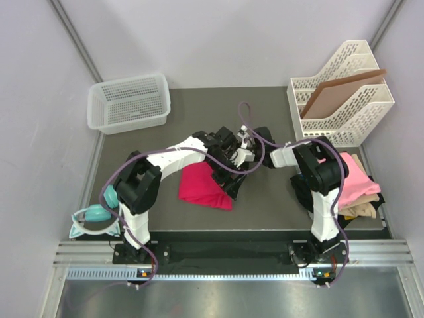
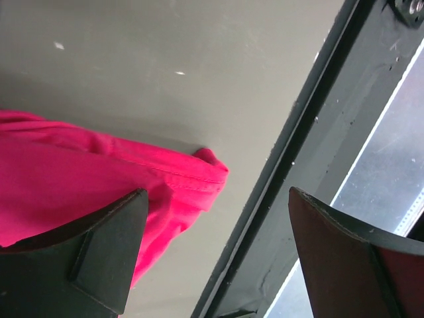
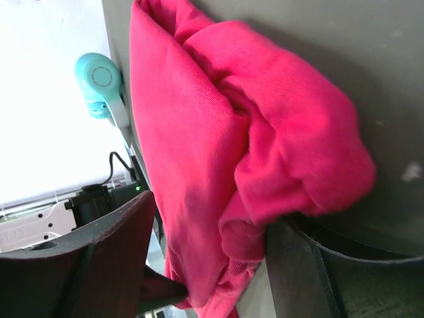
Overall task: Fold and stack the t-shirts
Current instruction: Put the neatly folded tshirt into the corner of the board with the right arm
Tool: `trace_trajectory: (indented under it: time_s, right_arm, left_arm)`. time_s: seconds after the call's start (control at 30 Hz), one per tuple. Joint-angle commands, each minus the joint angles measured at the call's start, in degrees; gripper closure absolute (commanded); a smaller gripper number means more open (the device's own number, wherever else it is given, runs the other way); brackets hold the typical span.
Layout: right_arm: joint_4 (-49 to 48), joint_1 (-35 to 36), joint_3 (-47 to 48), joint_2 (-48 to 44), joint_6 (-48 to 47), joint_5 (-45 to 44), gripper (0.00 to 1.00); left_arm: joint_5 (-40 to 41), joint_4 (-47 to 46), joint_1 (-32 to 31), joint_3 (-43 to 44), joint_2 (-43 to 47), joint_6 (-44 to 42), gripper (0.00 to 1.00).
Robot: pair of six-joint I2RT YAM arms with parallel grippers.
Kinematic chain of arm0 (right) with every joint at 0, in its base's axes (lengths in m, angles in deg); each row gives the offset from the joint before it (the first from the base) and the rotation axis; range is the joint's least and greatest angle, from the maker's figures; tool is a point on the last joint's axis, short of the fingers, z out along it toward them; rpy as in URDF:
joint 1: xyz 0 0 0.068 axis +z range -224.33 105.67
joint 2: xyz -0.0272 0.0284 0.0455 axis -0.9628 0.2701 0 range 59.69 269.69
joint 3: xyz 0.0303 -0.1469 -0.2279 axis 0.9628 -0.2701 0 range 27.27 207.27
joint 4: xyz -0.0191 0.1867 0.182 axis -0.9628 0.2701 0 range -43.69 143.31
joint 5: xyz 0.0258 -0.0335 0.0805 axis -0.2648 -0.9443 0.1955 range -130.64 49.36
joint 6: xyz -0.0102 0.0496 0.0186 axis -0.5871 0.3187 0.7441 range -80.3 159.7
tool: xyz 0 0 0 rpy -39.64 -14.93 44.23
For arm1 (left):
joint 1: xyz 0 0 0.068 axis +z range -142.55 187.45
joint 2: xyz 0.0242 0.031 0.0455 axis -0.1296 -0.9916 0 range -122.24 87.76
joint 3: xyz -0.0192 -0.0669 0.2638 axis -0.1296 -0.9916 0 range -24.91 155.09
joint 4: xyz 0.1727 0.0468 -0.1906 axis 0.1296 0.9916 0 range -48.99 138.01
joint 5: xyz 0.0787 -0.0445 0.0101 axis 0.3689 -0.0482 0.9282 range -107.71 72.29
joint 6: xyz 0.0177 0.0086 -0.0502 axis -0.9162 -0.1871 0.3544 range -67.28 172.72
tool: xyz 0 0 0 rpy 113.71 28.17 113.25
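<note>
My right gripper is to grab the folded crimson-pink t-shirt next by its bunched fold at the edge facing the pile, so that I can stack the t-shirt still folded.
A crimson-pink t-shirt (image 1: 204, 185) lies folded in the middle of the dark table (image 1: 146, 142). Both grippers hang over its far right edge. My left gripper (image 2: 215, 258) is open with bare table between its fingers; the shirt's corner (image 2: 99, 179) lies by its left finger (image 2: 99, 252). My right gripper (image 3: 212, 258) stands wide with a bunched fold of the crimson shirt (image 3: 265, 132) between its fingers. The right finger (image 3: 311, 278) touches the cloth and the left finger (image 3: 93, 265) stands off it. More t-shirts, light pink (image 1: 354, 175) over beige (image 1: 363, 205), are piled at the right edge.
A white mesh basket (image 1: 129, 103) sits at the back left. A white file rack (image 1: 341, 93) holding a brown board stands at the back right. A pair of teal headphones (image 1: 96, 215) lies on the table's near left corner. The table's black front rail (image 2: 311, 165) runs close by.
</note>
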Motion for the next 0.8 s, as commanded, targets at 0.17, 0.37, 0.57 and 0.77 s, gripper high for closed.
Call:
trace_trajectory:
  time_s: [0.17,0.37,0.57,0.77]
  right_arm:
    - [1.28,3.53,1.26,3.22,-0.71,-3.93,0.42]
    - [-1.09,5.02,1.62,4.80,1.48,-3.67,0.51]
    - [-2.86,5.20,1.62,4.02,3.07,-3.31,0.95]
    - [6.79,3.98,2.58,-3.54,-2.19,-5.95,1.00]
  left_arm:
    - [-1.95,-0.83,-1.51,-0.72,-1.00,0.67,0.10]
    - [-2.22,-0.91,-2.21,-0.72,-1.97,1.02,0.11]
    - [0.06,1.80,-2.22,2.17,0.04,-0.12,0.11]
    - [11.92,3.48,3.30,13.50,11.09,-1.27,0.11]
